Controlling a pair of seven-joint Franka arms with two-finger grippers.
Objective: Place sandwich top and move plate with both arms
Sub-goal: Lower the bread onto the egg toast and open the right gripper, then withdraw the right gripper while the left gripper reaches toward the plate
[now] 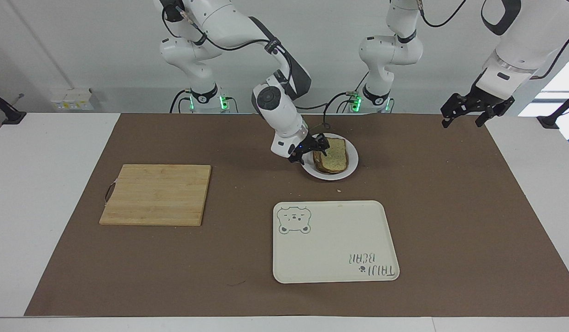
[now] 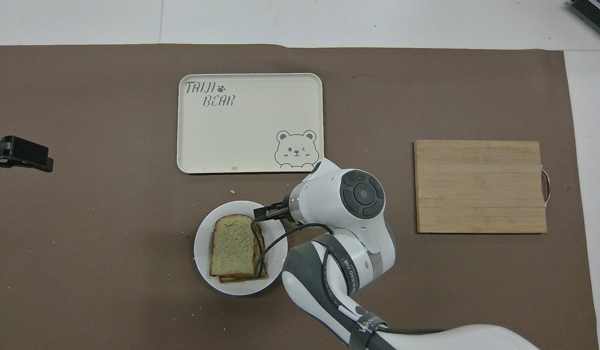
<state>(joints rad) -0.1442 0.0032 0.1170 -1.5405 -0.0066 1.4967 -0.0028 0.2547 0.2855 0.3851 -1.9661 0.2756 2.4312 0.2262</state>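
The stacked bread needs to stay free to ride onto the tray (image 2: 249, 123), so my left gripper will grab the white plate by its rim (image 2: 199, 254) next.
The sandwich top (image 1: 333, 157) (image 2: 233, 245), a pale speckled slice with brown crust, lies flat on another slice on the small white plate (image 1: 353, 162) (image 2: 202, 253). My right gripper (image 1: 312, 151) (image 2: 266, 214) hangs open and empty just over the plate's rim at the right arm's end, apart from the bread. Whatever lies between the slices is hidden. My left gripper (image 1: 464, 117) (image 2: 20, 155) waits open in the air over the left arm's end of the mat.
A cream tray (image 1: 335, 242) (image 2: 251, 126) with a bear drawing lies just farther from the robots than the plate. A wooden cutting board (image 1: 157, 194) (image 2: 479, 187) lies toward the right arm's end. A few crumbs dot the brown mat.
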